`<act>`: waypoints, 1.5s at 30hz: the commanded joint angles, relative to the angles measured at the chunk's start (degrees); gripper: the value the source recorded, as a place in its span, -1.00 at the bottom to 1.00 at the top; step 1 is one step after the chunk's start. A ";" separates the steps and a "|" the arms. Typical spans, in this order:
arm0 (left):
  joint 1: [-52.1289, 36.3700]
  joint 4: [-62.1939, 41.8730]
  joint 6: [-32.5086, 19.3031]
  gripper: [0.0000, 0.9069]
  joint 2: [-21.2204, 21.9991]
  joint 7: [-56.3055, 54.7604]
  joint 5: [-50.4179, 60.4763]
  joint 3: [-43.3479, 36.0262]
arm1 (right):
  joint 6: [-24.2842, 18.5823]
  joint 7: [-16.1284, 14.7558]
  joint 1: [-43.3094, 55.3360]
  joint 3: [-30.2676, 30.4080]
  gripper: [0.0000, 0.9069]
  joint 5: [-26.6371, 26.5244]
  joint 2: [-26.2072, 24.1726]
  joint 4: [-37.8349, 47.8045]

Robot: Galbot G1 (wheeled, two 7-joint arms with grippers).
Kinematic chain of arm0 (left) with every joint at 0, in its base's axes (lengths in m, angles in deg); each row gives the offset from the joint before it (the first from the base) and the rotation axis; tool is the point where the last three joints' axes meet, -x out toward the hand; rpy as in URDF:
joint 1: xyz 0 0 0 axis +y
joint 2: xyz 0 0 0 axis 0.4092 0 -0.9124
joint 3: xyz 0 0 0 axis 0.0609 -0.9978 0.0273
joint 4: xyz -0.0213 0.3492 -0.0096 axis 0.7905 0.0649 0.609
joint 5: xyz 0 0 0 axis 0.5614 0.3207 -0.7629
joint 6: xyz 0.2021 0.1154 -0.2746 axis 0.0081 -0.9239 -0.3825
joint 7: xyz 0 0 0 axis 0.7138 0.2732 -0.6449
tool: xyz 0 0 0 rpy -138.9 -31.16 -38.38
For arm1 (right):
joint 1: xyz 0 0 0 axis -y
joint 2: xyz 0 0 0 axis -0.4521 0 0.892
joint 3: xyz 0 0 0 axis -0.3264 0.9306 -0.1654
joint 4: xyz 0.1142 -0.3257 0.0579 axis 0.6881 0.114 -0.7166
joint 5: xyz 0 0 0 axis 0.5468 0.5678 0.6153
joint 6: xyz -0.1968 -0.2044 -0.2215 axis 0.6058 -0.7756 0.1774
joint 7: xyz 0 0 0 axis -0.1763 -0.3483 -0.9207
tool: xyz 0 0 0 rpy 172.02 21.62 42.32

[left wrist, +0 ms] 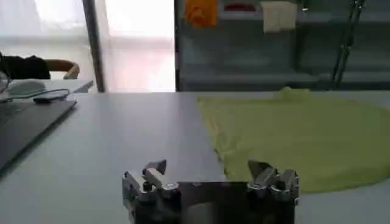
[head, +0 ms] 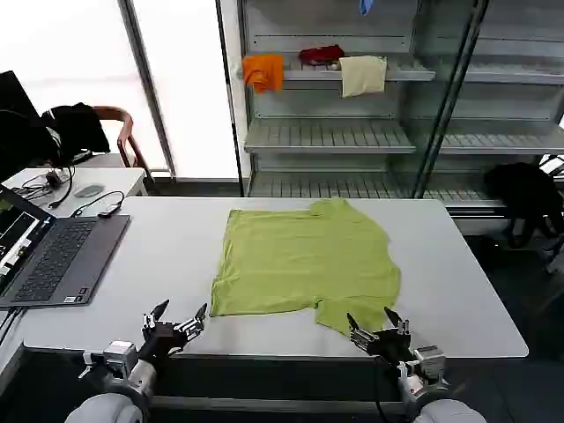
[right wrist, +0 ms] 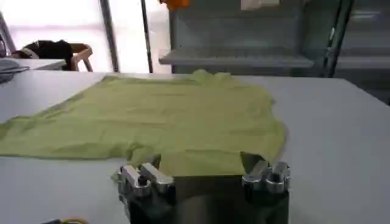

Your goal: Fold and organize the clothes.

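I should pinch the shirt's edge at its near corner with my right gripper, because the shirt (head: 304, 256) lies flat.
A lime-green T-shirt (head: 304, 260) lies spread flat on the white table (head: 458, 291), its collar toward the right and one sleeve hanging toward the near right. My left gripper (head: 180, 315) stands open at the table's front edge, left of the shirt's near corner, with nothing between its fingers. My right gripper (head: 372, 322) is open too, just in front of the near sleeve (head: 339, 315). In the left wrist view the shirt (left wrist: 304, 137) lies beyond the left gripper (left wrist: 210, 170). In the right wrist view the sleeve's edge (right wrist: 201, 161) lies between the spread fingers of the right gripper (right wrist: 204, 170).
An open laptop (head: 53, 256) with cables sits on the table's left side. Metal shelves (head: 352, 137) behind hold orange (head: 263, 70), red (head: 322, 55) and cream (head: 362, 75) cloths. A chair with a black garment (head: 75, 123) stands at far left. A black bag (head: 527, 189) rests at the right.
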 commanded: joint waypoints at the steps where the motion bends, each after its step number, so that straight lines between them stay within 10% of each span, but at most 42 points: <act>1: -1.47 -1.51 -0.69 1.00 1.95 -2.27 2.27 -4.00 | -0.20 0.35 -1.26 -0.07 1.00 0.56 0.07 0.03; 14: -2.75 -6.17 -1.72 1.00 3.20 -2.98 5.98 -6.54 | -1.01 0.64 -2.70 0.06 1.00 0.96 0.66 0.71; 18: -3.20 -7.24 -2.03 0.96 3.45 -2.92 7.47 -7.06 | -1.02 0.75 -2.80 0.13 0.64 1.46 0.82 1.26; 21: -3.37 -8.00 -2.02 0.80 3.48 -2.93 7.94 -7.37 | -1.10 0.69 -2.89 0.06 0.51 1.69 0.80 1.71; 27: -3.79 -9.43 -2.24 -0.22 3.63 -2.80 8.24 -7.95 | -1.17 0.43 -2.60 0.11 -0.31 1.77 0.89 2.19; 29: -3.85 -9.59 -2.32 -0.71 3.60 -2.74 8.23 -7.99 | -1.18 0.36 -2.47 0.21 -0.96 1.81 0.97 2.25; 31: -3.92 -9.68 -2.31 -0.93 3.54 -2.63 8.22 -8.00 | -1.16 0.24 -2.31 0.34 -1.00 2.00 1.04 2.28; 45: -2.72 -7.28 -2.99 -0.98 3.02 -1.86 8.06 -7.77 | -1.68 -0.43 -2.13 0.37 -1.00 1.61 1.14 1.29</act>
